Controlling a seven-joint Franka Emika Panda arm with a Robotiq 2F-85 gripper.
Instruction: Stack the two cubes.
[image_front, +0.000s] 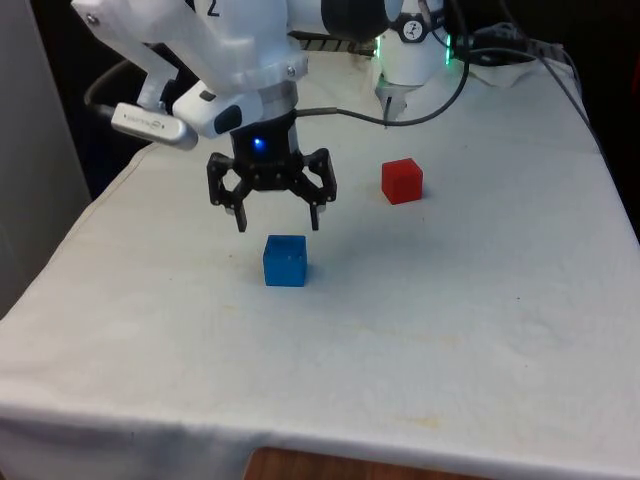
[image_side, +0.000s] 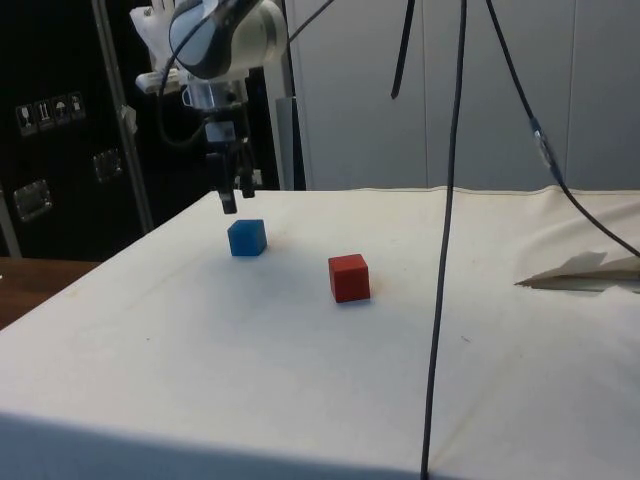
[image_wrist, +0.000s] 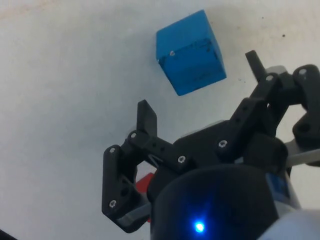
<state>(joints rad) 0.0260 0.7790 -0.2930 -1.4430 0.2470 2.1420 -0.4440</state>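
Note:
Next, the gripper grabs the blue cube (image_front: 285, 261) by two opposite sides to stack it onto the red cube (image_front: 402, 181).
A blue cube (image_front: 285, 261) (image_side: 246, 237) (image_wrist: 190, 52) rests on the white cloth near the table's middle. A red cube (image_front: 402, 181) (image_side: 349, 277) sits apart from it, toward the front view's right and nearer the robot's base; a sliver of the red cube (image_wrist: 144, 184) peeks out behind the fingers in the wrist view. My gripper (image_front: 277, 219) (image_side: 234, 201) (image_wrist: 200, 87) hangs open in the air, a little above the blue cube and slightly to its robot side, with nothing between the fingers.
A black cable (image_side: 447, 200) hangs down across the side view in front of the table. Crumpled cloth (image_side: 585, 270) lies at the side view's right. The table's near edge (image_front: 300, 440) runs along the front.

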